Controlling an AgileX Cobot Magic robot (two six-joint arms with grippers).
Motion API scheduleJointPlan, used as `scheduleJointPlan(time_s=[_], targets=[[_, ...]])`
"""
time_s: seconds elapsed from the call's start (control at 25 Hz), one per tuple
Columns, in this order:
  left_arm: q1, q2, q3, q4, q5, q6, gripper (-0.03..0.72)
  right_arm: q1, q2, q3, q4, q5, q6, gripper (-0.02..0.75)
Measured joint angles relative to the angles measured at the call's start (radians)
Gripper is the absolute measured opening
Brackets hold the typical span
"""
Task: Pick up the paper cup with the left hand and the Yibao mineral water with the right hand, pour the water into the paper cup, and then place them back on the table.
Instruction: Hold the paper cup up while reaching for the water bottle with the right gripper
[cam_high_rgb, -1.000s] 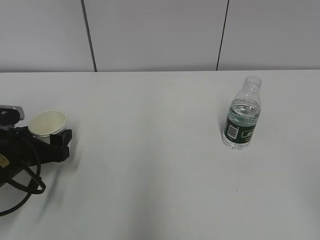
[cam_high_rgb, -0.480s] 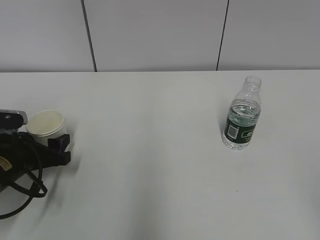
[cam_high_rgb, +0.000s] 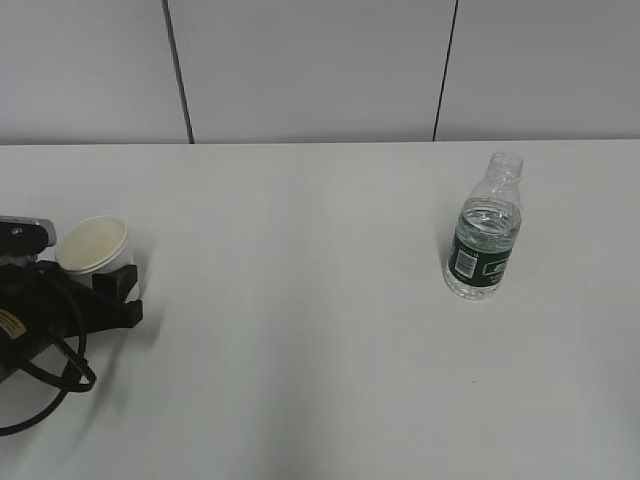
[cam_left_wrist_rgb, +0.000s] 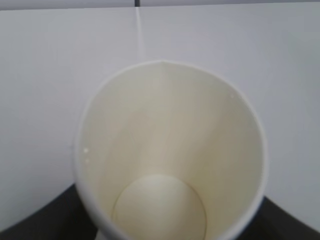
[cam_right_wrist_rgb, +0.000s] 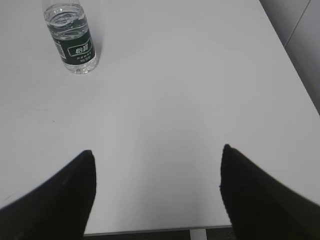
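I should grab the capless bottle with water high inside by its labelled lower body with my right gripper next, so it can pour into the paper cup.
The paper cup is cream, upright and looks empty, at the table's far left. My left gripper is shut on its lower body; only its near finger shows. In the left wrist view the paper cup fills the frame, with black fingers at both lower corners. The Yibao mineral water stands capless at the right, apart from both grippers, with water high inside. It also shows in the right wrist view. My right gripper is open and empty over the table's near right edge.
The white table stretches between cup and bottle. A black cable loops under my left arm. The table's right edge and front edge lie close to my right gripper. A grey panelled wall stands behind.
The cup has gone from tilted to upright and sits slightly lower and further left. My left gripper shifted a little with it. The bottle has not moved.
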Motion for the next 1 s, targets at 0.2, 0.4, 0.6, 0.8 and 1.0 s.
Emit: scheduleJointPlan(time_s=[0.2,0.4,0.6,0.8,1.0], targets=[[-0.007,-0.02,0.0,0.062,0.006,0.0,0.426,0.0,0.0,0.0,0.0,0.0,0.0,0.571],[-0.064,-0.106,0.0,0.132,0.004,0.0,0.464,0.0,0.0,0.0,0.0,0.0,0.0,0.571],[-0.155,-0.19,0.0,0.162,0.012,0.0,0.466,0.0,0.0,0.0,0.0,0.0,0.0,0.571],[-0.246,-0.239,0.001,0.171,0.089,0.0,0.467,0.0,0.0,0.0,0.0,0.0,0.0,0.571],[-0.318,-0.24,0.001,0.173,0.125,0.0,0.467,0.0,0.0,0.0,0.0,0.0,0.0,0.571]])
